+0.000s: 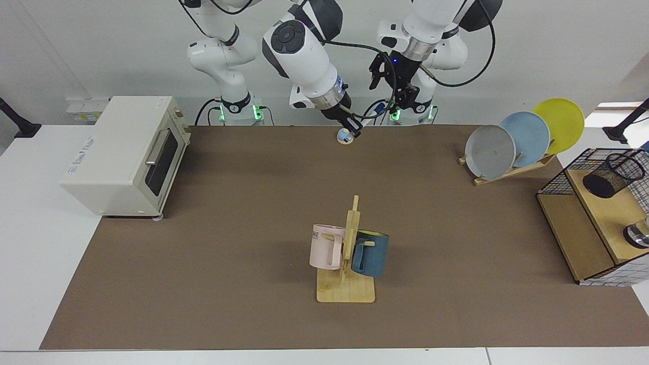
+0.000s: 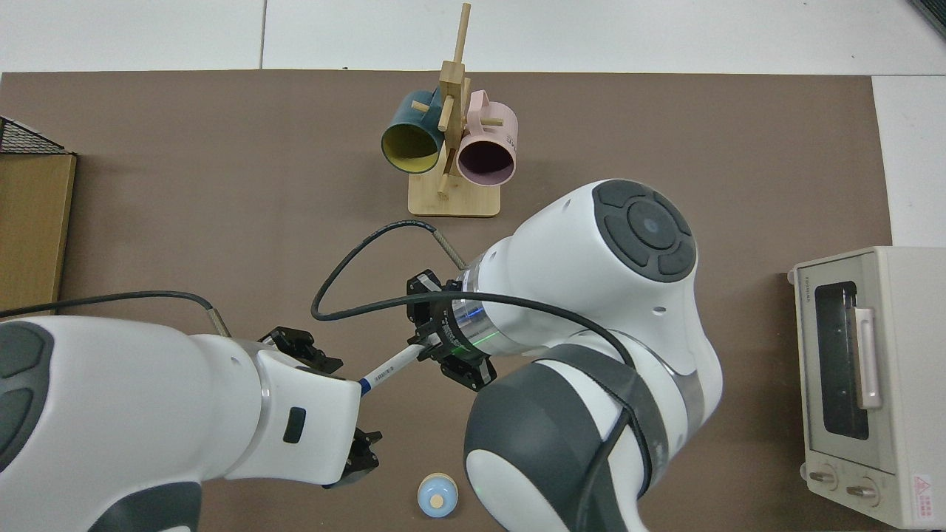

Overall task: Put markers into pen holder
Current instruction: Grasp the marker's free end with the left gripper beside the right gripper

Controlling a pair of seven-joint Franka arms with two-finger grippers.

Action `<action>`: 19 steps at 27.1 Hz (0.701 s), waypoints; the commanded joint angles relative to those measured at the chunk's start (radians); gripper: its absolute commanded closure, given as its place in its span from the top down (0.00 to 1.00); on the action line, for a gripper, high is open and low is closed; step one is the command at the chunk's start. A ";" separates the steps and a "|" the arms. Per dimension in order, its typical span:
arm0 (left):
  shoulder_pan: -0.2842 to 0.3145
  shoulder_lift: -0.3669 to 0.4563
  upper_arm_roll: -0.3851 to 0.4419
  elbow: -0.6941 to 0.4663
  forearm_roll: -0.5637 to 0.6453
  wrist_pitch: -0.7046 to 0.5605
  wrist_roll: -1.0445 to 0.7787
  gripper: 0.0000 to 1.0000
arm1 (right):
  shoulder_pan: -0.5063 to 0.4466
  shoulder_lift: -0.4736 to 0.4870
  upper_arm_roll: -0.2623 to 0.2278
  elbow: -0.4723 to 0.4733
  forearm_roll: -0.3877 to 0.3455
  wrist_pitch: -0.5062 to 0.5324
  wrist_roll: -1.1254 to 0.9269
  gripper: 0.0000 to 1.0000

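The marker's white end needs to stay free to go into the pen holder (image 1: 613, 175), so my left gripper should reach the marker and grab its blue end (image 1: 380, 108).
My right gripper (image 1: 351, 125) is shut on the lower end of the white marker (image 1: 367, 116), held above the back edge of the mat. The marker slants up towards my left gripper (image 1: 404, 101), which hangs open right beside its blue cap. From above, the marker (image 2: 395, 362) runs out of the right gripper (image 2: 429, 347), and its cap end disappears under the left arm's hand (image 2: 295, 421). The black mesh pen holder (image 1: 613, 175) stands on the wooden shelf of the wire rack (image 1: 557, 177) at the far right, well away from both grippers.
A small blue-and-white round object (image 1: 346, 136) lies on the mat just below the right gripper. A mug stand (image 1: 346, 284) with pink and blue mugs is mid-table. The toaster oven (image 1: 127, 157) sits left, a plate rack (image 1: 522, 139) right, and a shiny metal cup (image 1: 639, 234) on the shelf.
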 commanded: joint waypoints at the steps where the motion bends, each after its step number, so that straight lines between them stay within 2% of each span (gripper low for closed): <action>1: -0.013 -0.037 0.016 -0.046 -0.015 0.034 0.016 0.87 | -0.004 0.012 -0.001 0.020 0.026 -0.036 -0.001 0.00; 3: -0.013 -0.039 0.016 -0.046 -0.015 0.031 0.016 0.87 | -0.008 0.011 -0.001 0.024 0.026 -0.056 -0.004 0.00; 7: -0.013 -0.039 0.016 -0.046 -0.015 0.031 0.015 0.80 | -0.016 0.011 -0.004 0.037 0.052 -0.063 -0.004 0.00; 14: -0.013 -0.039 0.016 -0.046 -0.015 0.028 0.015 0.83 | -0.021 0.011 -0.009 0.066 0.089 -0.096 -0.004 0.00; 18: -0.013 -0.037 0.016 -0.046 -0.015 0.029 0.003 0.56 | -0.021 0.011 -0.007 0.071 0.094 -0.101 -0.004 0.00; 19: -0.013 -0.039 0.016 -0.046 -0.015 0.028 0.004 0.52 | -0.019 0.011 -0.009 0.071 0.094 -0.101 -0.004 0.00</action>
